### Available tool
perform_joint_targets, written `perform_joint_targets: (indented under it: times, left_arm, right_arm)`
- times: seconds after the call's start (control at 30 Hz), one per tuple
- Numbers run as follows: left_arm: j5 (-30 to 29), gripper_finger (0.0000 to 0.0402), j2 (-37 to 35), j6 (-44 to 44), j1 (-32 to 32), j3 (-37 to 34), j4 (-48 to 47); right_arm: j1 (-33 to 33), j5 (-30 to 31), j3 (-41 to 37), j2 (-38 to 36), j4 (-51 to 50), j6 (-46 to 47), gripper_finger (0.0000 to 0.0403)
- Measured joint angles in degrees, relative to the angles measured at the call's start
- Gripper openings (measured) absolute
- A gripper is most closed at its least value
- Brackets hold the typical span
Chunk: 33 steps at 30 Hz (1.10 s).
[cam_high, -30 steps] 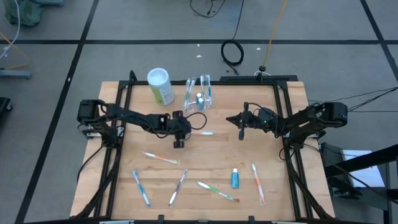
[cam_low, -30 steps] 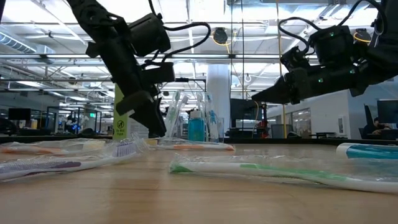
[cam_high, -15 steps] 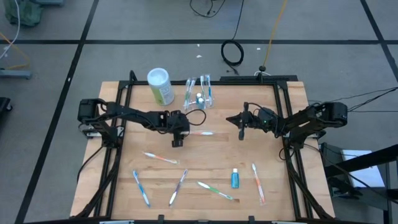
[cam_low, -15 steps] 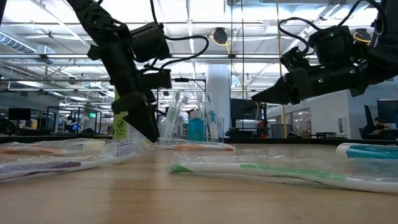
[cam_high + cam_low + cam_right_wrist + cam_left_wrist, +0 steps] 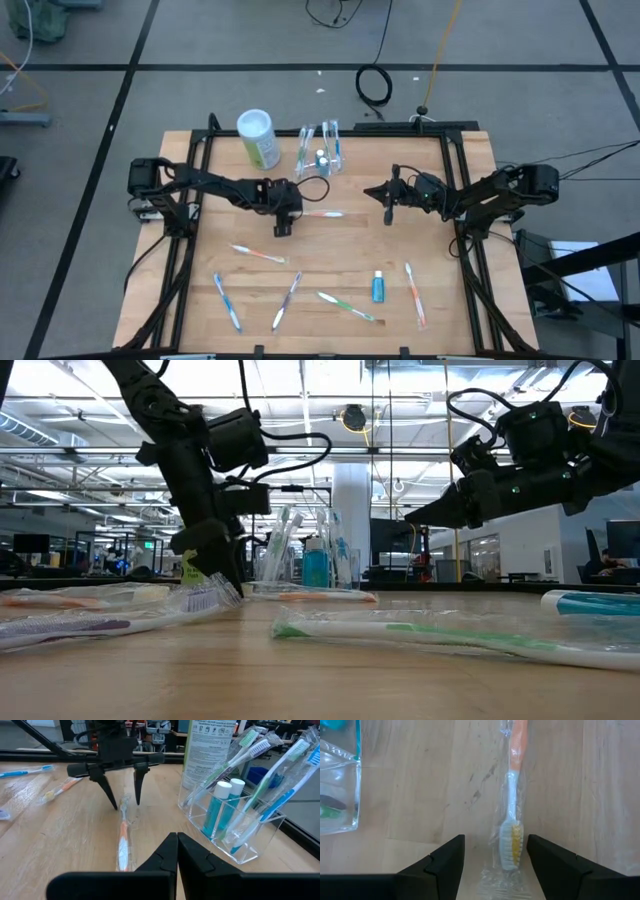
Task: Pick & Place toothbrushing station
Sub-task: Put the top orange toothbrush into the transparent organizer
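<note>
My left gripper grips the orange-and-white toothbrush by its bristle head next, which leaves the handle free to slide into the clear holder.
The toothbrushing station is a clear holder with toothbrushes and small tubes in it. It stands on its base at the table's far middle and also shows in the right wrist view and the low view. My left gripper is open and points down. Its fingers stand on either side of the bristle end of a wrapped orange-and-white toothbrush, which lies flat on the table. My right gripper is shut and empty, held above the table's middle right.
A green canister with a white lid stands left of the station. Several wrapped toothbrushes and a small blue tube lie on the near half of the table. A black frame borders the table.
My left gripper has shifted a little toward the table's left edge and come down over the toothbrush's bristle end.
</note>
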Motion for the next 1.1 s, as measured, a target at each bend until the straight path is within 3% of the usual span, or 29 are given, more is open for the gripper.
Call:
perform_joint_targets:
  times: [0.2, 0.6, 0.9, 1.0, 1.1]
  left_arm:
    - [-2.4, 0.0219, -0.1, 0.5, -0.7, 0.0, -0.8]
    - [-1.8, 0.0103, 0.1, 0.5, -0.7, -0.1, -1.1]
    - [-3.6, 0.005, -0.2, 5.5, -0.7, 2.3, -3.2]
    - [-6.8, 0.0047, -0.9, 9.2, -0.4, 5.1, -8.3]
    - [-16.0, 0.0048, -2.9, 13.4, -1.0, 9.9, -14.0]
  right_arm:
    - [0.0, 0.0, 0.0, 0.0, -0.2, -0.1, 0.0]
    - [0.0, 0.0, 0.0, 0.0, -0.2, -0.1, 0.0]
    - [0.0, 0.0, 0.0, 0.0, -0.2, -0.1, 0.0]
    - [0.0, 0.0, 0.0, 0.0, -0.2, -0.1, 0.0]
    - [0.0, 0.0, 0.0, 0.0, -0.2, -0.1, 0.0]
